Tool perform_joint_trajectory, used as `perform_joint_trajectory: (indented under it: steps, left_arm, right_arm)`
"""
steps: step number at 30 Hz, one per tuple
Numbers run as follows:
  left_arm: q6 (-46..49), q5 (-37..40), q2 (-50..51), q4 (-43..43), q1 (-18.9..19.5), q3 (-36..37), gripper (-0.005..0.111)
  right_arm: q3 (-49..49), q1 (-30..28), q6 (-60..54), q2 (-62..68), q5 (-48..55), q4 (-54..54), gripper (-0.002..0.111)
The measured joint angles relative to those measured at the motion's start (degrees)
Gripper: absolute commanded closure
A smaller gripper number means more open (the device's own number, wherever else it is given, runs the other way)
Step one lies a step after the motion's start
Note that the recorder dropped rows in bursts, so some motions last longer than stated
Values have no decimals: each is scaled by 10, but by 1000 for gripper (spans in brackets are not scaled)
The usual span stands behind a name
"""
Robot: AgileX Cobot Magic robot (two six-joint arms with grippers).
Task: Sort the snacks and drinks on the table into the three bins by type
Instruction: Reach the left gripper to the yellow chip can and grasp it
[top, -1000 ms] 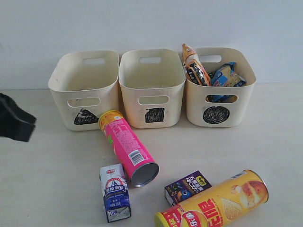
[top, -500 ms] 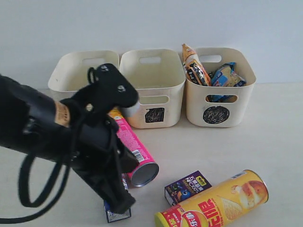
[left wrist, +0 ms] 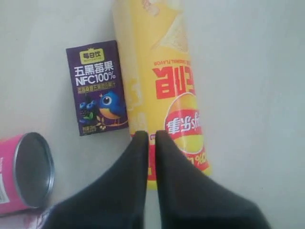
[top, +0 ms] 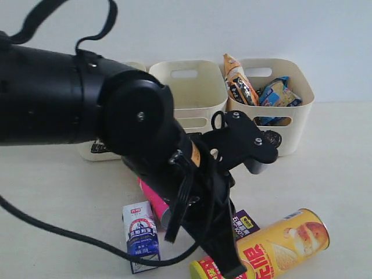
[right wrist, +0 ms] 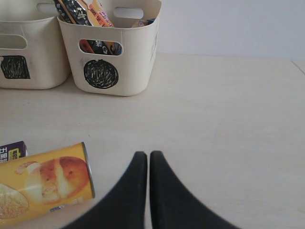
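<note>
My left gripper grabs the yellow chip tube (top: 285, 244) around the middle of its body (top: 268, 251) next, since the tube is long and lies flat.
My left gripper (left wrist: 151, 136) is shut and empty, hovering over the lid end of the yellow chip tube (left wrist: 167, 71), which lies flat on the table (top: 343, 186). In the exterior view its tip (top: 232, 270) is at the tube's (top: 285, 244) left end. The dark purple carton (left wrist: 96, 86) lies beside the tube. The pink tube (top: 152, 200) is mostly hidden by the arm. The blue and white carton (top: 141, 235) lies flat at the front left. My right gripper (right wrist: 145, 155) is shut, low over bare table, right of the yellow tube (right wrist: 43, 183).
The circle bin (top: 290, 125) holds the orange-black packet (top: 238, 81) and the blue-white packet (top: 278, 93). The square bin (top: 186, 87) stands in the middle. The arm covers nearly all of the triangle bin (top: 93, 150). A white wall rises behind the bins.
My left arm has swung in from the left edge across the front of the bins and down to the yellow tube, now covering the triangle bin and most of the pink tube. No object has moved.
</note>
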Motion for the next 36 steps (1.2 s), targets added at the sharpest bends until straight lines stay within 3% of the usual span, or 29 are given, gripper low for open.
perform_joint_trajectory:
  steps: [2,4,8,10,23,36]
  left_arm:
    - [0,11,18,-1,-1,-19,89]
    - [1,19,38,-1,-1,-38,71]
    - [1,29,67,-14,-1,-70,22]
    - [2,33,81,-27,-1,-85,12]
    - [41,61,176,-60,-21,-153,17]
    - [41,31,217,-59,-21,-157,22]
  right_arm:
    - [0,0,0,0,0,0,109]
    - [0,0,0,0,0,0,109]
    - [0,0,0,0,0,0,109]
    - [0,0,0,0,0,0,109]
    - [0,0,0,0,0,0,109]
    - [0,0,0,0,0,0,109]
